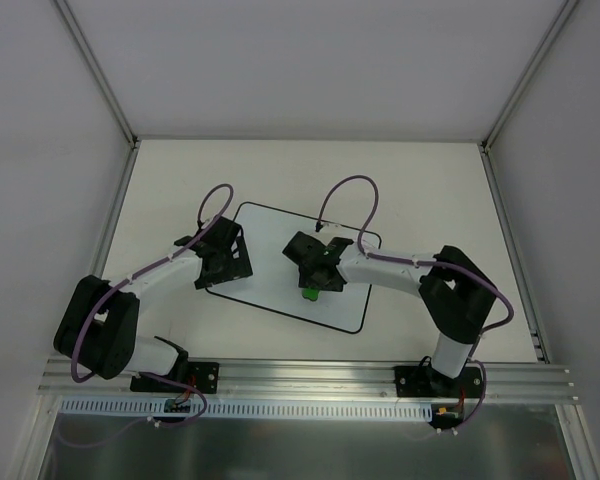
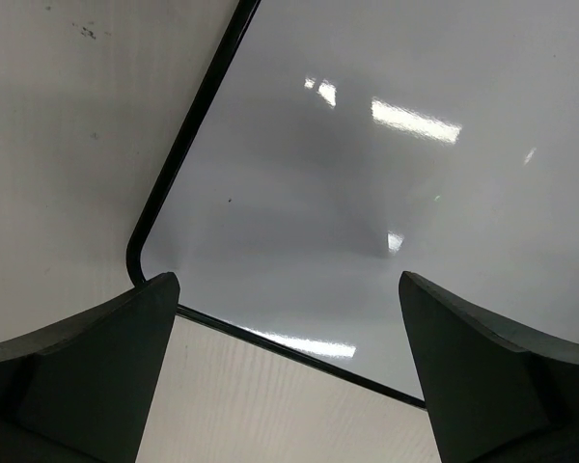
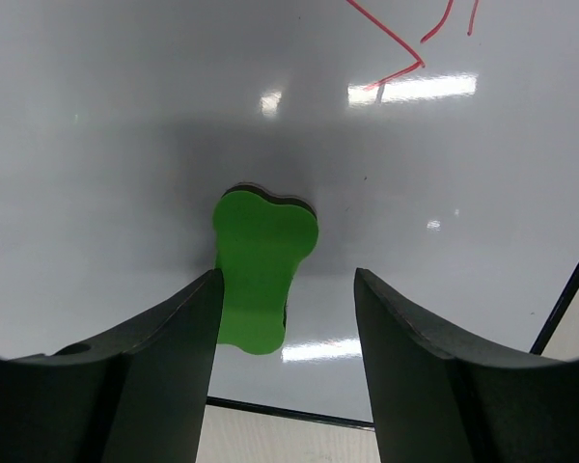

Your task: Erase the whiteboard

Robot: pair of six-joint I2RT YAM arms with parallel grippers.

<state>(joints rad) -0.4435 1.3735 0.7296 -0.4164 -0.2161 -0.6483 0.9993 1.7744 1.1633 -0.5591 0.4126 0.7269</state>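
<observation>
The green eraser needs to keep its dark bottom flat on the whiteboard (image 1: 270, 250) to erase, so next my right gripper should grab it across its narrow middle (image 1: 310, 292).
The whiteboard (image 1: 270, 250) lies flat on the table, white with a thin black border. In the right wrist view, red scribbles (image 3: 396, 48) mark the whiteboard (image 3: 125, 145) toward its far side. A green eraser (image 3: 261, 260) rests on the board near its front edge. My right gripper (image 3: 288, 275) hangs open over it, the left finger beside the eraser's left side and a clear gap to the right finger. From above, the eraser (image 1: 309, 293) peeks out under the right gripper (image 1: 318, 275). My left gripper (image 1: 225, 262) stands wide open and empty over the whiteboard's (image 2: 367, 193) rounded left corner.
The cream table (image 1: 430, 180) is enclosed by white walls with metal corner posts. An aluminium rail (image 1: 310, 375) carrying both arm bases runs along the near edge. Purple cables loop above each wrist.
</observation>
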